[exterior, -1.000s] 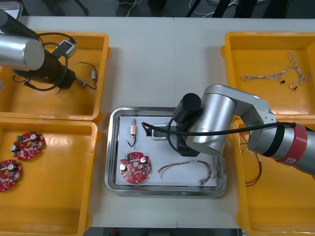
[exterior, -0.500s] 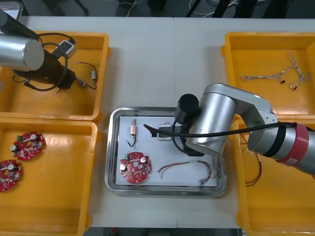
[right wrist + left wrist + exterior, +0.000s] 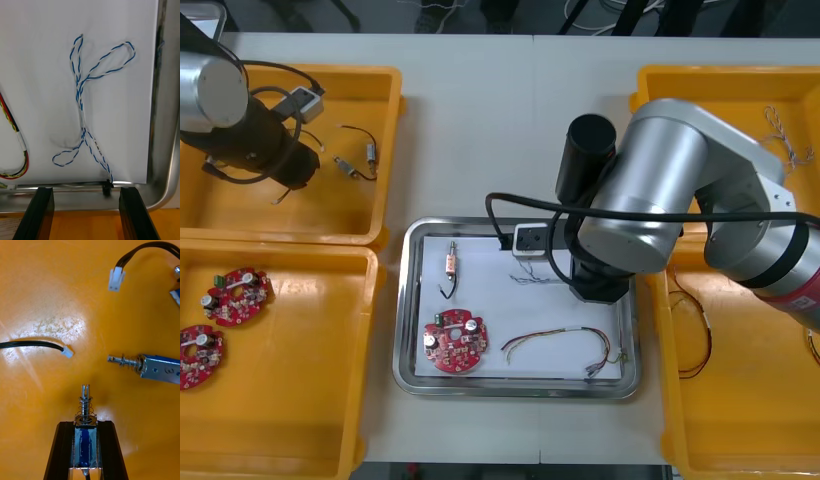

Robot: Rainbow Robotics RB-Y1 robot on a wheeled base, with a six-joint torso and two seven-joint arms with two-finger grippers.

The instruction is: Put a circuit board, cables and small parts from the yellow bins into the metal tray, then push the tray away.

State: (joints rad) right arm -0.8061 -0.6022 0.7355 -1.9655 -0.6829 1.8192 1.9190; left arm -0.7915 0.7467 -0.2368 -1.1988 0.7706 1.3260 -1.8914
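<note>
The robot's right gripper needs to grab the tray's thin near rim (image 3: 515, 388) to push the metal tray away, since the tray is far wider than the open fingers.
The metal tray (image 3: 408, 300), white inside, holds a round red circuit board (image 3: 454, 340), a small metal part (image 3: 450, 262), a red and yellow cable (image 3: 565, 340) and a twisted blue and white cable (image 3: 532, 277). My right arm (image 3: 650, 190) hangs over the tray's right side. In the right wrist view my right gripper (image 3: 87, 191) is open above the tray's rim (image 3: 168, 157), and the blue and white cable (image 3: 80, 108) lies loose beyond its fingers. In the far left yellow bin, my left gripper (image 3: 86, 425) is shut on a small metal part (image 3: 86, 437) with a spring.
A second small metal part (image 3: 161, 367) and black cables (image 3: 37, 345) lie on the bin floor near the left gripper. The near left bin (image 3: 370, 350) holds two more circuit boards (image 3: 240, 290). Cables lie in the far right bin (image 3: 740, 155) and near right bin (image 3: 695, 340).
My right gripper opened and let go of the blue and white cable, which now lies in the tray; the right arm drew up and back. The left arm shifted slightly left.
</note>
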